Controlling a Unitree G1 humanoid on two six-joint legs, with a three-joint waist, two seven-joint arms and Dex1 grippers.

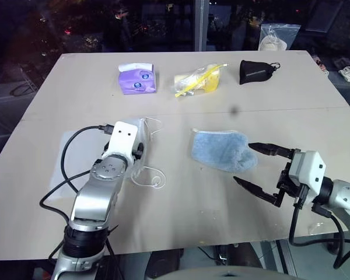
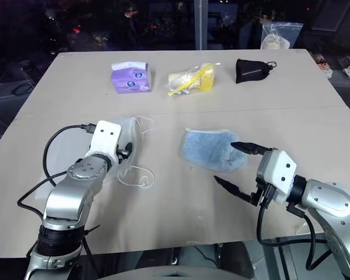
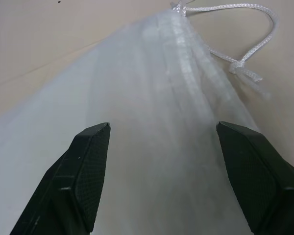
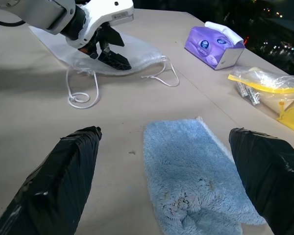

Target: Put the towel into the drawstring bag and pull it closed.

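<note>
The bag lies flat and only its hem bunches up, so my left gripper will next grab the bag by its gathered edge (image 1: 144, 139).
The light-blue fluffy towel (image 1: 221, 150) lies flat on the table, right of centre. My right gripper (image 1: 244, 162) is open just at the towel's near right edge, one finger on each side of its corner, with nothing held. The translucent white drawstring bag (image 3: 161, 122) lies flat at the left, largely hidden under my left arm. Its white cords (image 1: 153, 179) loop out onto the table. My left gripper (image 3: 161, 129) is open low over the bag fabric, its black fingers (image 3: 85, 166) spread wide and holding nothing.
Along the far side of the table (image 1: 76, 87) stand a purple tissue pack (image 1: 137, 79), a clear plastic bag with yellow contents (image 1: 197, 80) and a small black pouch (image 1: 255, 71). Another clear bag (image 1: 277, 36) lies beyond the far edge.
</note>
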